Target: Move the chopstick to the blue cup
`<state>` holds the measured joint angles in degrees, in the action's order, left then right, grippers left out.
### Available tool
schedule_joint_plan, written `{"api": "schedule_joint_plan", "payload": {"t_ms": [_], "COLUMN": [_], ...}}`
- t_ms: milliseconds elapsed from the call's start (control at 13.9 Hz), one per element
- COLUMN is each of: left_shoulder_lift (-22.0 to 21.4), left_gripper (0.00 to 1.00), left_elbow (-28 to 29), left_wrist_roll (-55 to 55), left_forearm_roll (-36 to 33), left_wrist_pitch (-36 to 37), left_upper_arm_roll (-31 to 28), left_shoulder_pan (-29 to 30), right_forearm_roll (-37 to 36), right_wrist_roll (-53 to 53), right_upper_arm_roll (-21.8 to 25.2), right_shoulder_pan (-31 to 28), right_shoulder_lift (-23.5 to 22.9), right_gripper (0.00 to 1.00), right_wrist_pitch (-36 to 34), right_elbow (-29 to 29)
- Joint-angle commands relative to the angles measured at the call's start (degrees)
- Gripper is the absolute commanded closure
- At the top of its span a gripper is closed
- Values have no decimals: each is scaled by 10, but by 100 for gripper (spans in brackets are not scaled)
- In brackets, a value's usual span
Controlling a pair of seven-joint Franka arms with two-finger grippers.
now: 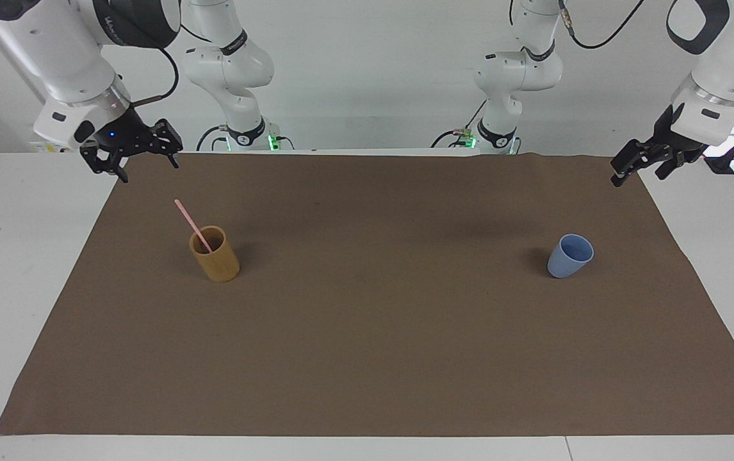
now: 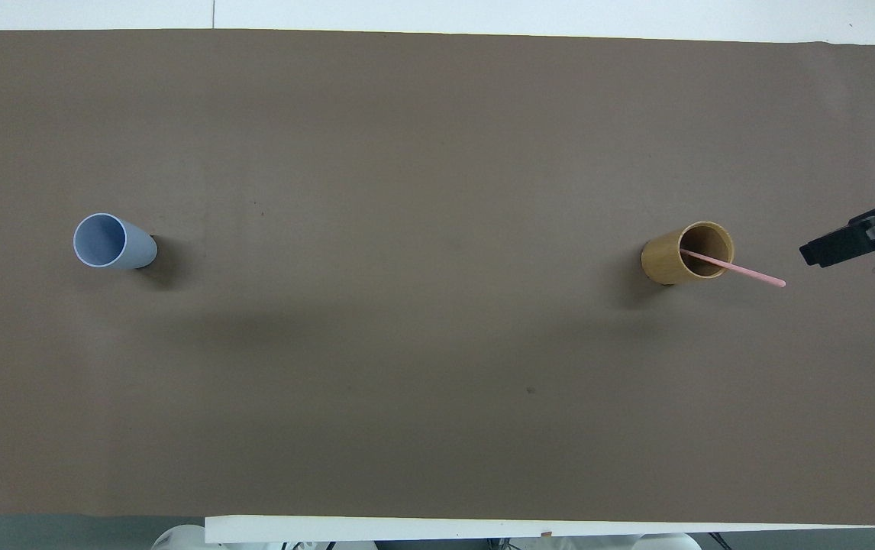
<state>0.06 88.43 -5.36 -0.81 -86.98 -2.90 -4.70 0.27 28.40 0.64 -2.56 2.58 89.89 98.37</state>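
Observation:
The robot will next use its right gripper to grab the pink chopstick by its upper end (image 2: 773,279) and move the chopstick into the blue cup (image 2: 114,241).
A single pale pink chopstick (image 1: 189,222) stands slanted in a tan wooden cup (image 1: 216,262) toward the right arm's end of the brown mat; its top leans toward that end. Both show in the overhead view, the chopstick (image 2: 747,272) and the cup (image 2: 665,263). The light blue cup (image 1: 569,258) stands upright and empty toward the left arm's end, also in the overhead view (image 2: 113,242). My right gripper (image 1: 148,166) is open and empty, up in the air over the mat's corner at its own end. My left gripper (image 1: 639,174) is open and empty, waiting over the mat's corner at its end.
A brown mat (image 1: 380,333) covers most of the white table (image 1: 15,269). One finger (image 2: 831,250) of my right gripper shows at the overhead view's edge, beside the chopstick's top. Nothing else stands on the mat.

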Motion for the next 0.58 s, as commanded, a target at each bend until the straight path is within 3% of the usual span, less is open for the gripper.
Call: {"api": "schedule_joint_plan", "payload": {"t_ms": [0,216,505], "left_shoulder_lift": [-5,-5,-5], "left_gripper": [0,0,0], "left_elbow": [3,3,3], "left_wrist_roll": [-5,-5,-5], "left_forearm_roll": [5,5,5], "left_wrist_pitch": [8,8,8], "left_upper_arm_roll": [0,0,0], "left_shoulder_pan": [2,2,2], "right_forearm_roll": [13,14,14], "right_wrist_roll": [68,83,83], "right_upper_arm_roll": [-1,-1,-1], "right_shoulder_pan": [-3,-3,-4], "right_shoulder_lift": [37,61,59], "right_gripper": [0,0,5], "right_wrist_pitch": [73,169,224], "right_elbow": [108,215,270]}}
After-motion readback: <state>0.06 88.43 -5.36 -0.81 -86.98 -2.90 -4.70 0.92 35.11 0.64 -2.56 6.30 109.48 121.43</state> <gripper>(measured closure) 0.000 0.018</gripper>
